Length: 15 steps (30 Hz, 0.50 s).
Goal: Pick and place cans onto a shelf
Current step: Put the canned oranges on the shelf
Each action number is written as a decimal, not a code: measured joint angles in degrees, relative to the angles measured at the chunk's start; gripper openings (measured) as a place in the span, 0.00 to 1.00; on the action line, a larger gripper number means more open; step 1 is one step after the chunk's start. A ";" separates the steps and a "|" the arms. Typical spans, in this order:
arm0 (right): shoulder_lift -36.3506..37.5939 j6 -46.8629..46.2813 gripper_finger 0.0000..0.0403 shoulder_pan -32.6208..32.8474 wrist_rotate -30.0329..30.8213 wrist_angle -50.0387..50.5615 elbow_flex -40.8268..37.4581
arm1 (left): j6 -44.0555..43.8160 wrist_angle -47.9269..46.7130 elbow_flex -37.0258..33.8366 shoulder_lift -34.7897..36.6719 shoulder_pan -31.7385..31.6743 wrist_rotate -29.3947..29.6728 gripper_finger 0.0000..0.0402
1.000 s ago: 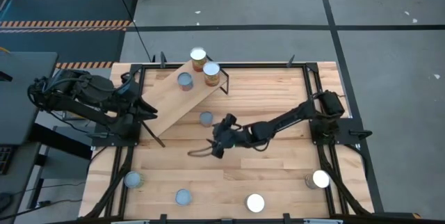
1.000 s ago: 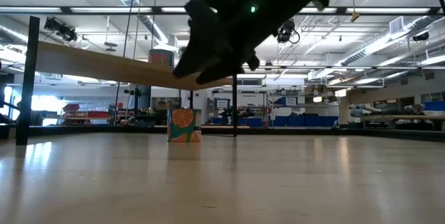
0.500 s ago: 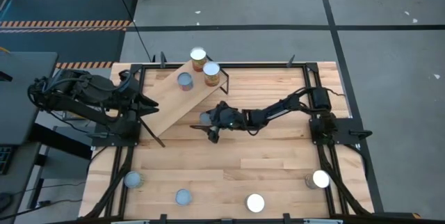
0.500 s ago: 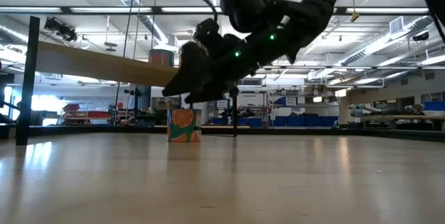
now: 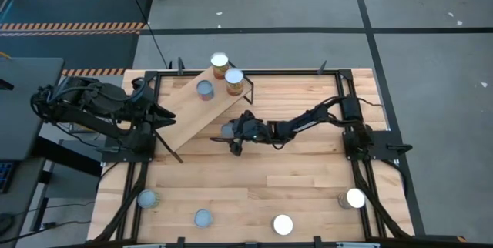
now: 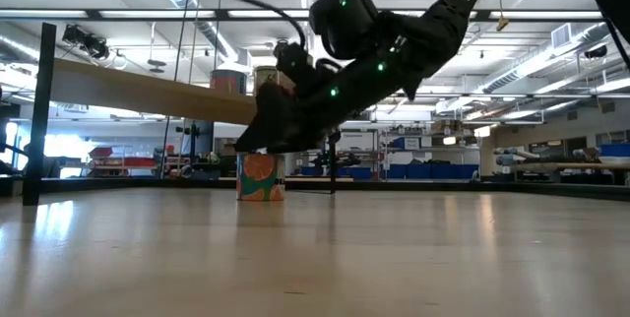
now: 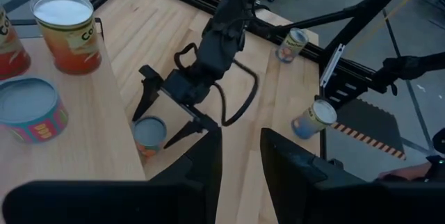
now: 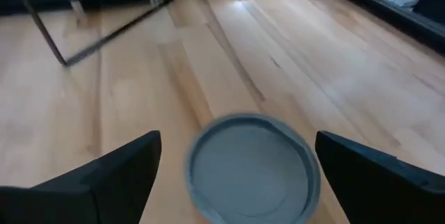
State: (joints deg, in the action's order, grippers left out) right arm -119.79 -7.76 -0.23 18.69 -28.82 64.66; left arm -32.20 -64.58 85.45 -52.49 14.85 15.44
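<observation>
My right gripper should place the can onto the shelf (image 5: 185,117), so next it needs to grab the grey-topped can by its sides below the can's rim (image 5: 228,132).
A grey-topped can (image 5: 226,130) with an orange and teal label (image 6: 260,179) stands upright on the table, just in front of the shelf's low edge. My right gripper (image 5: 229,135) is open around it. Its fingers (image 8: 104,175) stand on either side of the can (image 8: 252,168) with a gap on both sides. The tilted light-wood shelf (image 5: 185,117) carries three cans: two orange ones (image 5: 219,63) (image 5: 234,79) and a teal one (image 5: 205,89). My left gripper (image 5: 160,113) hovers at the shelf's left end, slightly open with nothing between its fingers (image 7: 208,161).
Several more cans stand near the table's front edge (image 5: 146,199) (image 5: 202,217) (image 5: 283,224) and at the right (image 5: 354,198). Black rails (image 5: 343,102) frame the tabletop. The shelf's black bracket leg (image 8: 62,43) stands just beyond the can.
My right gripper has gone toward the table's far-left and down, from the middle of the table to the can below the shelf. Its fingers now stand on either side of that can. The can has stayed in place.
</observation>
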 joint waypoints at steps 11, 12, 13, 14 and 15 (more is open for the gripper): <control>-3.76 -1.64 0.94 -0.31 -1.91 -4.08 -0.07 | 0.26 0.00 0.00 0.00 0.00 0.00 0.26; -3.76 -1.63 0.93 -0.28 -1.91 -4.51 -0.05 | 0.26 0.00 0.00 0.00 0.00 0.00 0.26; -3.76 -1.65 0.92 -0.28 -1.91 -4.73 -0.04 | 0.26 0.00 0.00 0.00 0.00 0.00 0.26; -3.76 -1.67 0.90 -0.28 -1.85 -4.63 -0.04 | 0.26 0.00 0.00 0.00 0.00 0.00 0.26; -3.76 -1.67 0.88 -0.28 -1.55 -4.56 -0.04 | 0.24 0.01 0.00 0.00 0.00 0.00 0.26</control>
State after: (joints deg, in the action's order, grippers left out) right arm -123.55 -9.43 -0.52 17.14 -33.38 64.62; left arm -31.96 -64.57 85.45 -52.49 14.85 15.44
